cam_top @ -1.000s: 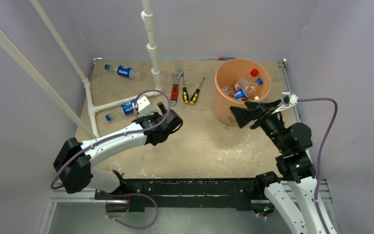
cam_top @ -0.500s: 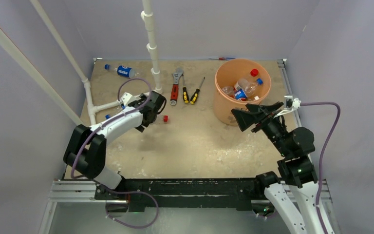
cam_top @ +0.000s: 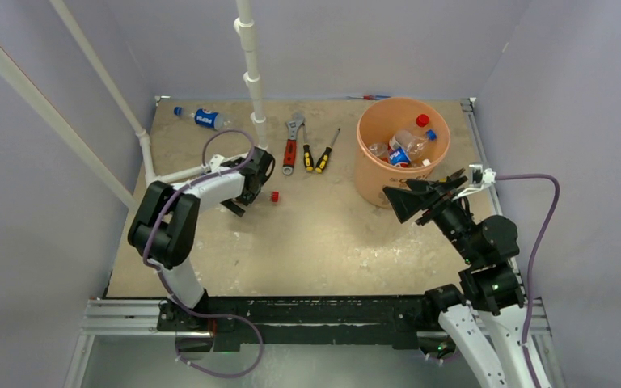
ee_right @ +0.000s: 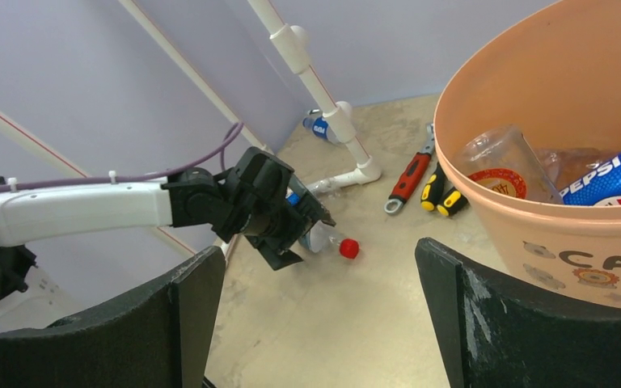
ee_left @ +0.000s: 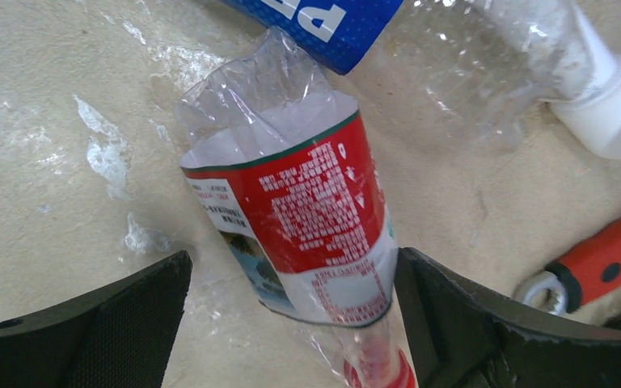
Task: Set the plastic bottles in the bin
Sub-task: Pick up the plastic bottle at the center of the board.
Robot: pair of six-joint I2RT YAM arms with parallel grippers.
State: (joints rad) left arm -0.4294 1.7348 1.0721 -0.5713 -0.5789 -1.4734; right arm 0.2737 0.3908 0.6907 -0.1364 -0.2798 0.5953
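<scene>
My left gripper's fingers straddle the label's lower part [ee_left: 327, 284], one finger meeting its tabletop shadow, so it is time to close on the crushed bottle.
A crushed clear bottle with a red label [ee_left: 299, 210] and red cap [cam_top: 275, 196] lies on the table. My left gripper [ee_left: 293, 267] is open with a jaw on either side of it; the right jaw touches the label and the left jaw stands apart. From above, the left gripper [cam_top: 249, 194] is low beside the white pipe. A Pepsi bottle [ee_left: 323, 20] lies just beyond, and another [cam_top: 202, 118] at the far left. The orange bin [cam_top: 372, 174] holds several bottles [ee_right: 606, 178]. My right gripper [cam_top: 420, 196] is open and empty, just in front of the bin.
A white pipe frame [cam_top: 251, 73] stands at the back left, with a branch along the table [ee_left: 606, 105]. A red-handled wrench [cam_top: 291, 145] and two yellow-black screwdrivers [cam_top: 319, 153] lie between the pipe and the bin. Walls close in on both sides.
My left arm has swung left and back toward the pipe, and its gripper has come down around the red-labelled bottle. The right arm has barely moved.
</scene>
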